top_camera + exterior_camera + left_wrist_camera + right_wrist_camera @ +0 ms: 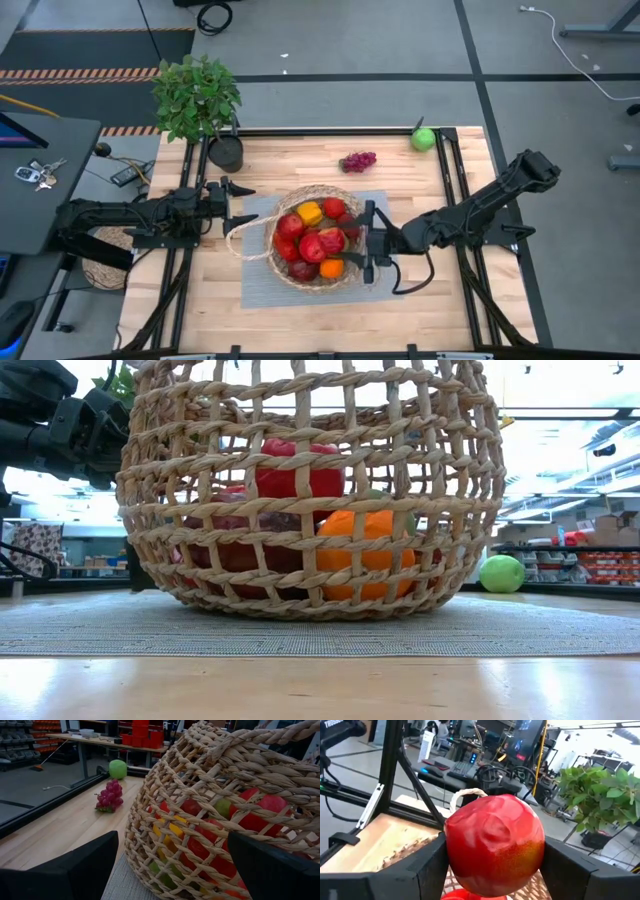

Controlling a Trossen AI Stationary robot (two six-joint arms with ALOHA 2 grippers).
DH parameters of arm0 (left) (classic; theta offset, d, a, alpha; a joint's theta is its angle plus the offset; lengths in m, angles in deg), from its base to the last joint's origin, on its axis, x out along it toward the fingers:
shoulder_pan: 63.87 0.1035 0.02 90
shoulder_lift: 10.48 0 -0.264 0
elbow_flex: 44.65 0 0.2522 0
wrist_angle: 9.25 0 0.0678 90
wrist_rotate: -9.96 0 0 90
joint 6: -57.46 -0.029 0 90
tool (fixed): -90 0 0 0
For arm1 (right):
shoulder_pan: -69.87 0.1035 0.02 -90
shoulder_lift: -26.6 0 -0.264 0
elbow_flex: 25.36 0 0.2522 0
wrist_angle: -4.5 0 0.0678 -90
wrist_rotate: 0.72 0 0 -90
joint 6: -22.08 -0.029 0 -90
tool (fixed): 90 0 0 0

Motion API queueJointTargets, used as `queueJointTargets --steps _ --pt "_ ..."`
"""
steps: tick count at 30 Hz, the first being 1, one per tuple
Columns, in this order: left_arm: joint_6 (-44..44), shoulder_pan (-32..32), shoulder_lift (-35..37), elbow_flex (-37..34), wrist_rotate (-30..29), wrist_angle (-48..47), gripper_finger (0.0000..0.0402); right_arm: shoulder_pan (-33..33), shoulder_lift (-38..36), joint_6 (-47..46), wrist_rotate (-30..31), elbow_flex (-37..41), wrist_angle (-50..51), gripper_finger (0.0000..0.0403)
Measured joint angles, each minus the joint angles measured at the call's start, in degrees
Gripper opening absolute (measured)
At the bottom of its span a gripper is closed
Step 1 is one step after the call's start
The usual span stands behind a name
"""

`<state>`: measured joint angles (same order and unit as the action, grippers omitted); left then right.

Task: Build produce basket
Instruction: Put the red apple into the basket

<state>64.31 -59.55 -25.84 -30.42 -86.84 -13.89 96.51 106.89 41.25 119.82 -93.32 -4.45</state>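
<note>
My right gripper is holding the red fruit above the basket's piled produce in the right wrist view, so it needs to keep holding the fruit while it moves and tips downward over the basket. It's still too early to let go, because the fingers point across the basket rather than down into it.
The tan wicker basket (315, 237) stands on a grey mat (260, 290), holding several red, yellow and orange pieces of produce. Its looped handle (243, 240) hangs out toward the table's left. My right gripper (362, 241) reaches over the basket's right rim, shut on a red round fruit (494, 845). My left gripper (236, 204) is open just left of the basket, its fingers (75, 870) standing apart before the woven wall (200, 835) without touching it. A purple grape bunch (358, 161) and a green fruit (424, 139) lie on the far part of the table. My right gripper pinches the red fruit's two opposite sides (451, 851) between its two fingers. The fingers come from the table's right side, about level, over the basket's rim. The fruit (332, 240) sits over the other pieces in the basket; whether it rests on them I cannot tell.
A leafy potted plant (198, 100) stands at the table's far left corner. A small woven round thing (105, 262) lies off the table's left edge, near a dark side table with keys (35, 172). Bare wood shows at the near edge (320, 325).
</note>
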Motion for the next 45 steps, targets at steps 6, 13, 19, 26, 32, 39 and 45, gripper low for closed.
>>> queueJointTargets --steps 6,13,19,26,32,39,45 --pt "0.0 0.0 0.0 0.0 0.0 0.0 0.0382 0.5 0.0 2.6 5.4 0.0 -2.2 0.0274" --pt "0.0 0.0 0.0 0.0 0.0 0.0 0.0382 0.7 0.0 6.6 5.2 0.0 -2.8 0.0274" --pt "0.0 0.0 0.0 0.0 0.0 0.0 0.0382 0.9 0.3 15.4 -3.9 0.0 -1.4 0.0274" --pt "0.0 0.0 0.0 0.0 0.0 0.0 0.0382 0.9 0.3 26.1 -4.3 0.0 0.0 0.0274" --pt "0.0 0.0 0.0 0.0 0.0 0.0 0.0382 -0.1 0.3 38.2 -3.5 0.0 0.0 0.0280" --pt "0.0 0.0 0.0 0.0 0.0 0.0 0.0382 -0.2 0.3 44.0 -0.3 0.0 3.0 0.0283" --pt "0.0 0.0 0.0 0.0 0.0 0.0 0.0382 -0.2 0.4 36.3 -0.6 0.0 2.4 0.0284"
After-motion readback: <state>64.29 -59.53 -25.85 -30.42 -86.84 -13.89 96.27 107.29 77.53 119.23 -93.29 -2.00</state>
